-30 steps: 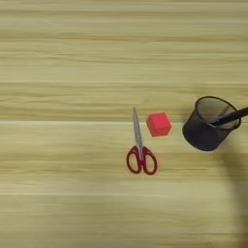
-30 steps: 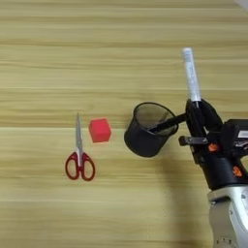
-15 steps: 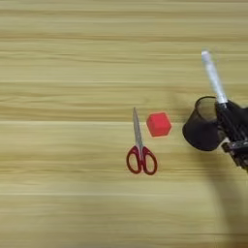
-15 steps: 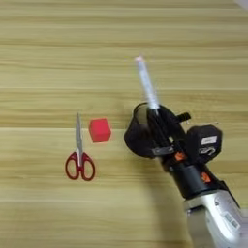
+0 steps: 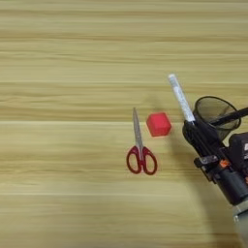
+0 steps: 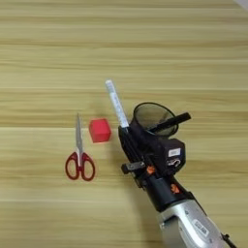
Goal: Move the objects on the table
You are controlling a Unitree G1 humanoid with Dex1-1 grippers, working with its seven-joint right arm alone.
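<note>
The white marker (image 5: 180,97) hangs tilted between the red cube (image 5: 158,124) and mesh cup, so my right gripper should keep holding the marker and lower it about 9 cm first, then let go.
My right gripper (image 6: 127,134) is shut on the white marker (image 6: 115,103), whose white shaft sticks out past the black fingers toward the far left. The marker's cap end is hidden inside the grip. The gripper hangs just left of the black mesh cup and right of the small red cube (image 6: 100,130). The red-handled scissors (image 6: 79,156) lie flat on the table (image 6: 48,58), left of the cube, blades pointing away from me. The left eye view shows the same marker (image 5: 180,97), cube (image 5: 158,124) and scissors (image 5: 140,151).
A black mesh cup (image 6: 154,117) stands right behind the gripper with a dark pen (image 6: 172,122) leaning out to its right. My silver forearm (image 6: 186,225) comes in from the bottom right.
The gripper has carried the marker leftward, from the right side of the mesh cup to its left front, close to the red cube. Cube, scissors and cup have not moved.
</note>
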